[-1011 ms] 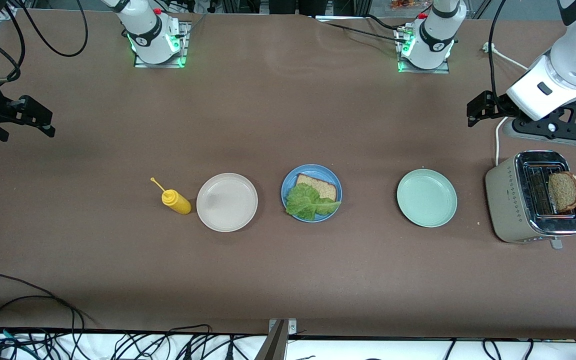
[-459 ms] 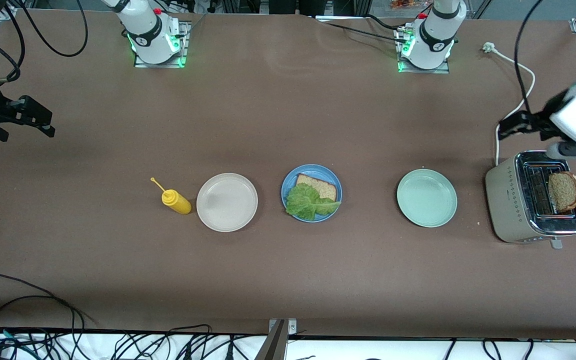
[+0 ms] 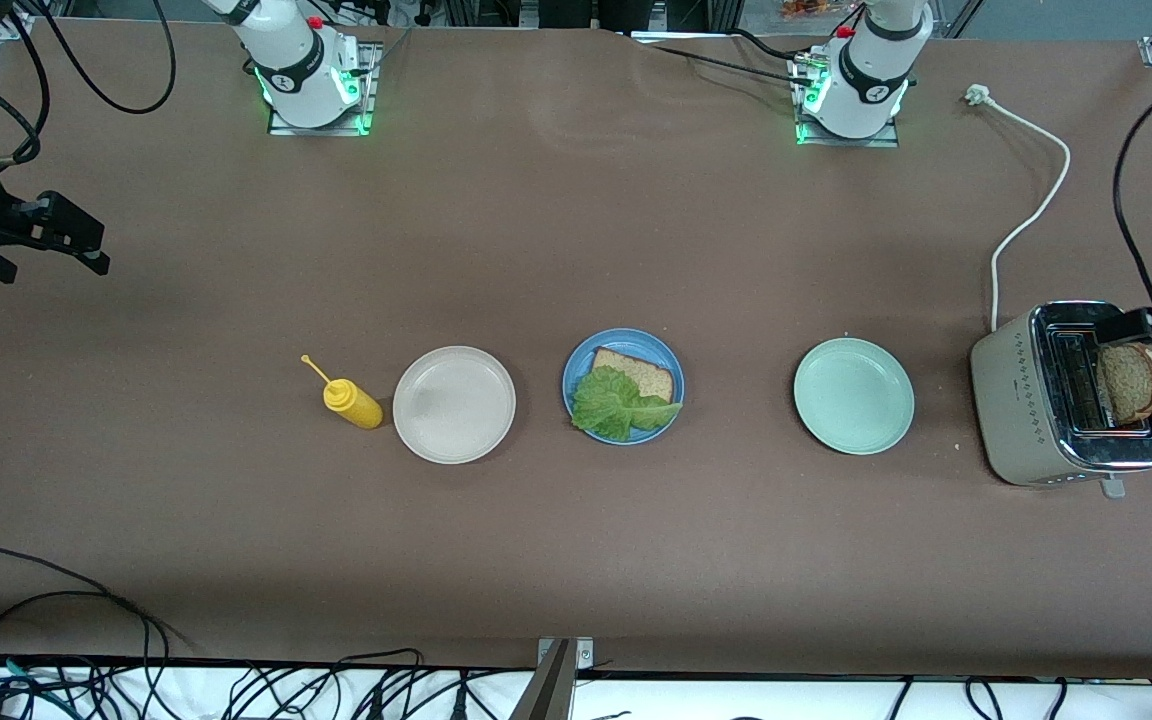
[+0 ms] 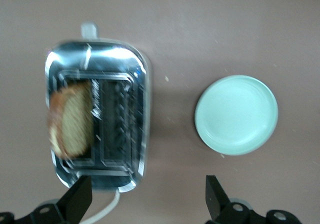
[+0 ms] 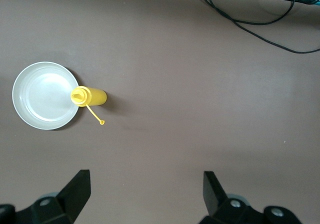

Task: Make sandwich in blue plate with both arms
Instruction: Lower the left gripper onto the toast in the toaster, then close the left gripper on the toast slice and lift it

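My left gripper takes hold of the bread slice by its exposed top crust next. The toaster slot (image 3: 1121, 426) hides the lower part of the slice.
The blue plate (image 3: 576, 375) lies mid-table with one brown bread slice (image 3: 638, 371) and a green lettuce leaf (image 3: 620, 405) partly over it. The second bread slice (image 3: 1129, 382) stands up in a slot of the toaster (image 3: 1021, 405); it also shows in the left wrist view (image 4: 71, 120). My left gripper (image 4: 146, 200) is open and empty above the toaster (image 4: 120, 116); in the front view only part of it (image 3: 1136, 327) shows at the picture's edge. My right gripper (image 5: 145, 194) is open and empty, and waits over bare table at the right arm's end (image 3: 76, 240).
A pale green plate (image 3: 853, 395) lies between the blue plate and the toaster, and shows in the left wrist view (image 4: 236, 114). A beige plate (image 3: 454, 404) and a yellow squeeze bottle (image 3: 352, 402) lie toward the right arm's end. The toaster's white cord (image 3: 1031, 215) runs across the table.
My left arm has swung out toward the table's end, and its open gripper has come over the toaster. The right arm, the plates and the food have not moved.
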